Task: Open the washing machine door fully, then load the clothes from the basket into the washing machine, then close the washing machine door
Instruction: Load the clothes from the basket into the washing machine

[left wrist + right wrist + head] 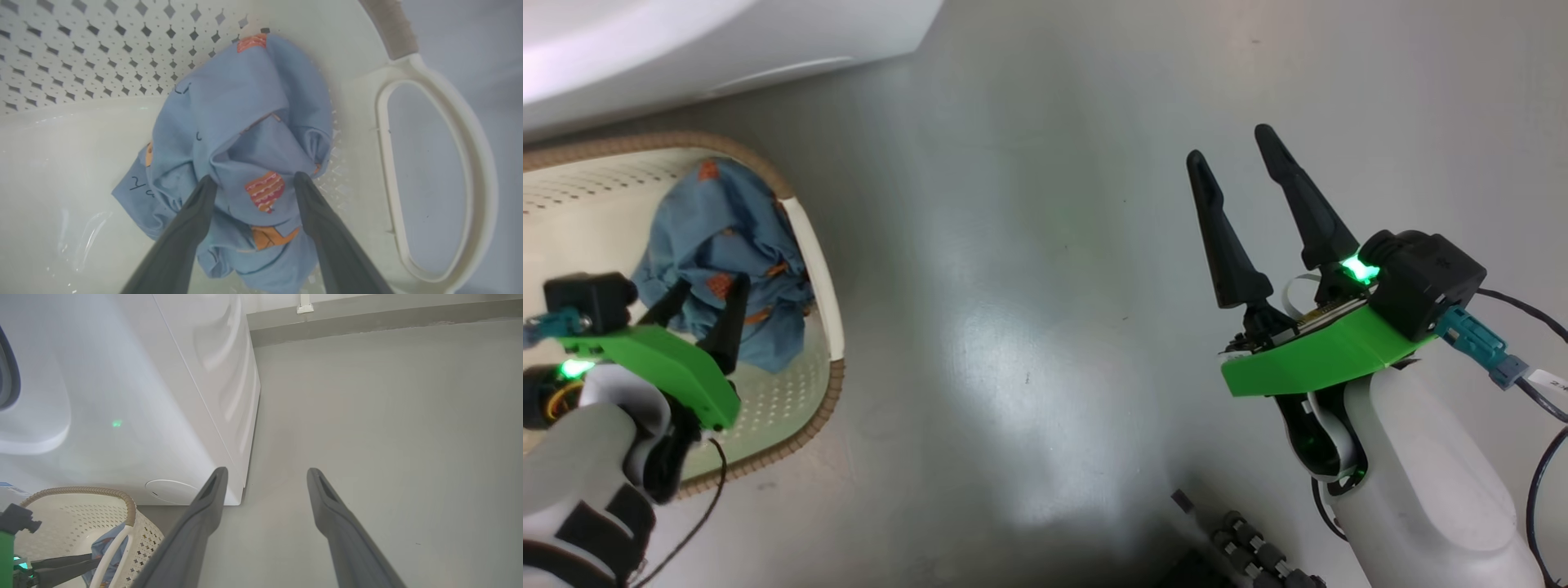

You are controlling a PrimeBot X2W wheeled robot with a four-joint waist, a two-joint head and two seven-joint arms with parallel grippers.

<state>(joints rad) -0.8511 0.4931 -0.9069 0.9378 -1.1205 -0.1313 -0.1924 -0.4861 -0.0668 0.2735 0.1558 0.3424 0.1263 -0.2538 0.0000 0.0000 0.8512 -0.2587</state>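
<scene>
Next, my left gripper needs to grab the clothes by their crumpled fold (716,284) to load the washing machine (734,44) from the basket.
The clothes (245,114) are a crumpled light blue bundle with orange and red motifs, lying in the cream basket (81,61) against its right wall. My left gripper (254,178) is open inside the basket, its fingers straddling a fold of the cloth with the tips at the fabric. From the head view the clothes (727,237), basket (827,286) and left gripper (707,304) sit at the left. My right gripper (1230,145) hangs open over bare floor, holding nothing. The white washing machine (143,396) stands behind the basket (81,514); its door is only partly in view.
Grey glossy floor (1029,245) spreads between the basket and my right arm. A round cover (171,492) sits low on the washer front. Dark robot parts (1258,555) lie at the bottom edge, and cables (1535,384) trail at the right. A wall skirting (367,326) runs behind.
</scene>
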